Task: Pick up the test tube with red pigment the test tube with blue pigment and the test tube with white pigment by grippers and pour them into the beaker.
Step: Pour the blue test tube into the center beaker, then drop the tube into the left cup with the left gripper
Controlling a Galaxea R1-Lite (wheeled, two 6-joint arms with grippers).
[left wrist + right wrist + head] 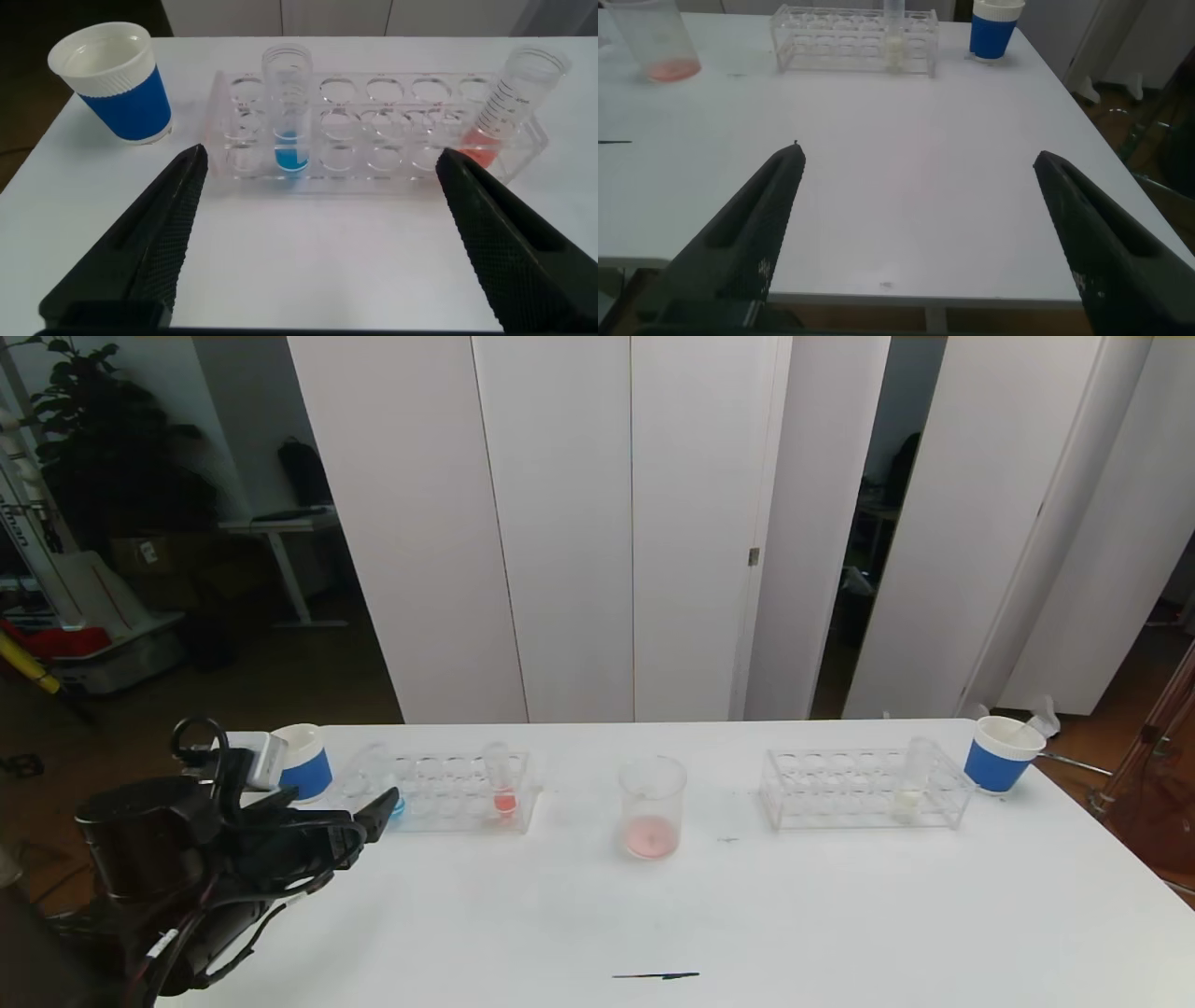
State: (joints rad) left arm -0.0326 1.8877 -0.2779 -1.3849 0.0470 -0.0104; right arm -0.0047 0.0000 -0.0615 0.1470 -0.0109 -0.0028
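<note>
The blue pigment tube needs its opening free to pour into the beaker point(652, 807), so my left gripper should grab the tube by its clear body next.
The blue pigment tube point(288, 112) stands in the left clear rack point(374, 154), near its cup end. A tube with red pigment at its bottom point(509, 107) stands at the other end. My left gripper point(320, 159) is open and empty, just in front of the rack, with the blue tube ahead between the fingers. In the head view the gripper point(378, 812) partly hides the blue tube point(398, 808). The beaker point(652, 807) holds pink-red pigment. The white pigment tube point(913, 782) stands in the right rack point(864, 791). My right gripper point(917, 157) is open and empty over the table's near right edge.
A white paper cup with a blue band point(303, 763) stands left of the left rack. Another such cup point(1002, 753) stands right of the right rack. A thin dark mark point(655, 976) lies on the table front. The table edge is close under my right gripper.
</note>
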